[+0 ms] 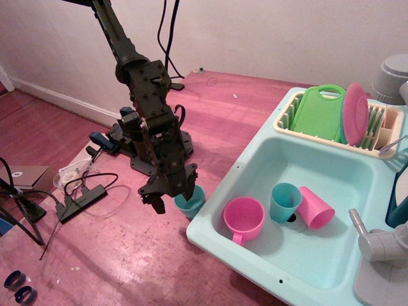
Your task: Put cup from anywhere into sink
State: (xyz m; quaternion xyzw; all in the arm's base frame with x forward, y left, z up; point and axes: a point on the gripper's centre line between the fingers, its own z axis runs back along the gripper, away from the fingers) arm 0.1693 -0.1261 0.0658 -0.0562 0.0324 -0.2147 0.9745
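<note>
I need to put the small teal-blue cup into the sink, so I should next grab the small teal-blue cup by its rim [202, 191] with my gripper.
The small teal-blue cup [191, 203] stands upright on the wooden surface, just left of the sink's front left corner; its handle does not show. My gripper [174, 199] hangs right at the cup's left side with its jaws open. One fingertip [160, 205] is left of the cup and the other overlaps its rim. The cup rests on the surface, not lifted. The pale turquoise sink [210, 233] lies to the right.
In the basin are a pink mug with a handle [243, 218], a handleless teal tumbler [285, 201] and a pink tumbler on its side [315, 208]. A grey faucet [376, 241] is at the right. A cream dish rack [376, 137] holds a green board and a pink plate. Cables and a power strip [80, 201] lie left.
</note>
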